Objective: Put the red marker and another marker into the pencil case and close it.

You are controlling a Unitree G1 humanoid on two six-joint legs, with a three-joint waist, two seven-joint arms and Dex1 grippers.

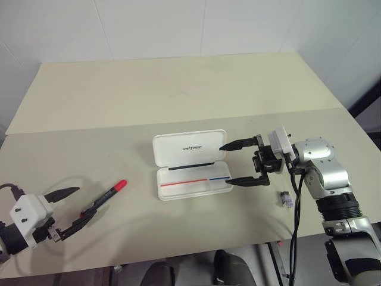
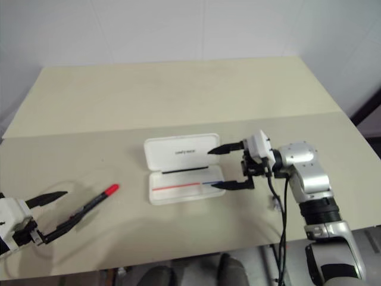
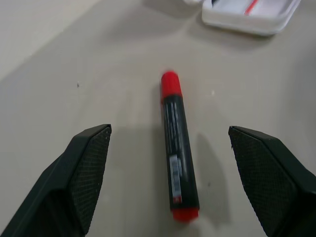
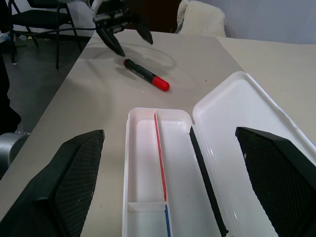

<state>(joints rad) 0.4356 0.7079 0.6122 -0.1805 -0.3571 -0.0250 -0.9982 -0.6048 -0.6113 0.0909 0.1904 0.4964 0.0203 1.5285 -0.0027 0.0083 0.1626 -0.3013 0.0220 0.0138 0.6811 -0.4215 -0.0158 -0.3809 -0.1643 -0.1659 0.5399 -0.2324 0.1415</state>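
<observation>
My left gripper's fingers are above the red marker's black body and would miss the marker's body if they closed now. I need to lower my left gripper before I close it.
The white pencil case [image 1: 189,148] lies open mid-table, its "UNITREE" lid folded back and its tray [image 1: 193,186] showing a thin red-and-blue line. To its left on the table lies the red marker [image 1: 107,195], which has a black barrel and a red cap [image 3: 171,85]. My left gripper [image 1: 74,208] is open, and the marker's rear end lies between its fingers [image 3: 89,163], untouched. My right gripper [image 1: 235,162] hangs open at the case's right end, holding nothing. Another marker is out of view.
A small dark lump [image 1: 286,198] sits on the table right of the case, below my right forearm. A seam [image 1: 178,122] joins the near table to a far one. The table's front edge [image 1: 178,257] runs close behind both grippers.
</observation>
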